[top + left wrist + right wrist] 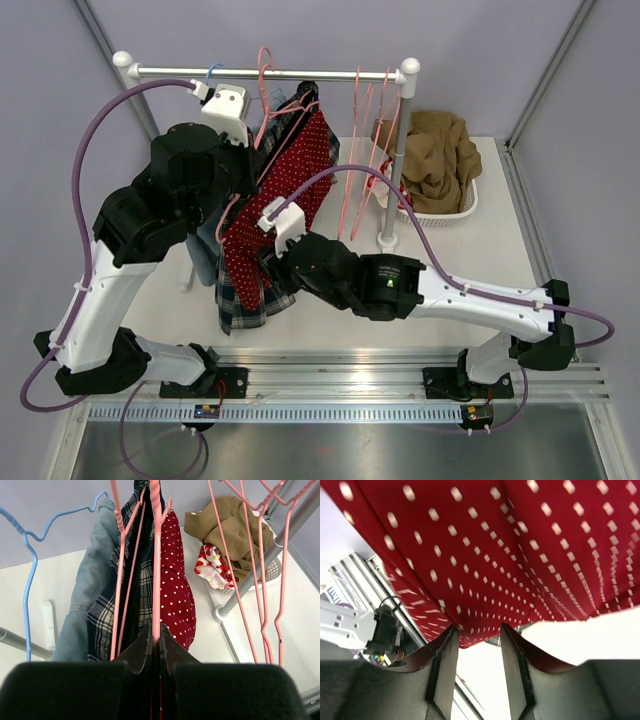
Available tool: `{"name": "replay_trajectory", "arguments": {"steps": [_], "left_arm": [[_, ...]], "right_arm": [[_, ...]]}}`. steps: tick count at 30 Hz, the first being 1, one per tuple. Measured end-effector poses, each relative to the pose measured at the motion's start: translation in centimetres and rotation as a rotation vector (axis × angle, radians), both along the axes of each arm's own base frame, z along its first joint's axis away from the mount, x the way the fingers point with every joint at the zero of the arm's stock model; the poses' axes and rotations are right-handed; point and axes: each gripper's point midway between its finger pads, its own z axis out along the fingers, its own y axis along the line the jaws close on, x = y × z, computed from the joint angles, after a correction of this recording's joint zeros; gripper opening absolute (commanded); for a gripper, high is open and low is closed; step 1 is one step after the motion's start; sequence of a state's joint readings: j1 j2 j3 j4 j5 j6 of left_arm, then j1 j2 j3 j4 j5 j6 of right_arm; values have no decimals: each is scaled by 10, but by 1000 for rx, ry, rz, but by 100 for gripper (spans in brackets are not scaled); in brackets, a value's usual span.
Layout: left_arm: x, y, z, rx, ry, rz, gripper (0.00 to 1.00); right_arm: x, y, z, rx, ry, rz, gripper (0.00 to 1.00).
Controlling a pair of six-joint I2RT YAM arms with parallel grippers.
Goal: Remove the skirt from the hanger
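Note:
My right gripper grabs the red skirt by its lower hem (pixel 261 263) (pixel 479 633) next, to pull the skirt off the hanger.
The skirt (pixel 290 190) is red with white dots and hangs from a pink hanger (pixel 156 555) on the rack. My left gripper (pixel 156 630) is shut on that hanger's wire just below its hook, above the skirt (pixel 175 595). In the top view the left gripper (pixel 262 118) sits close under the rail. My right gripper (pixel 477 630) is open, its fingertips just under the lower hem of the skirt (pixel 495 545), and only the hem's edge reaches the gap. In the top view the right gripper (pixel 272 262) is low against the skirt's bottom.
The rack's rail (pixel 300 72) and its right post (pixel 395 160) stand at the back. Empty pink hangers (pixel 365 140) hang to the right. A plaid garment (pixel 240 300), a denim one (pixel 90 580) and a blue hanger (pixel 30 560) crowd the left. A white basket (pixel 468 205) holds tan cloth.

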State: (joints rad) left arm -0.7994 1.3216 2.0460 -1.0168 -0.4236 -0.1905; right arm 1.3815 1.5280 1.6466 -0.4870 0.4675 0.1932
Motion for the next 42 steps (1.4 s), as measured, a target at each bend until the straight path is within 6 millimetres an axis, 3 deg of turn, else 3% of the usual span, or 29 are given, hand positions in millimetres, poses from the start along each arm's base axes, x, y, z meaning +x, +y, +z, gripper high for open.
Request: {"name": "replay_trajectory", "arguments": {"steps": [6, 8, 16, 17, 19, 21, 24, 32, 36, 42], "left_arm": [[1, 2, 0, 0, -1, 7, 0], [1, 2, 0, -1, -1, 7, 0], [-1, 5, 3, -9, -8, 7, 0], [-2, 5, 3, -10, -9, 7, 0], [-2, 5, 2, -11, -10, 7, 0], [-2, 5, 1, -12, -10, 7, 0], [-1, 4, -1, -12, -10, 6, 0], [-1, 6, -2, -13, -12, 9, 0], [1, 8, -2, -6, -16, 17, 0], [9, 8, -8, 26, -4, 30, 0]], "right_arm": [[-3, -15, 8, 21, 6, -6, 45], [-3, -15, 9, 24, 4, -6, 40], [0, 1, 8, 23, -6, 3, 39], [0, 5, 6, 22, -6, 7, 32], [1, 12, 6, 24, -8, 13, 28], [1, 20, 4, 28, -10, 21, 14], [0, 27, 2, 33, -8, 38, 0], [-6, 32, 4, 55, 0, 64, 0], [-29, 20, 1, 38, -6, 74, 0], [-108, 4, 9, 29, -26, 126, 0]]}}
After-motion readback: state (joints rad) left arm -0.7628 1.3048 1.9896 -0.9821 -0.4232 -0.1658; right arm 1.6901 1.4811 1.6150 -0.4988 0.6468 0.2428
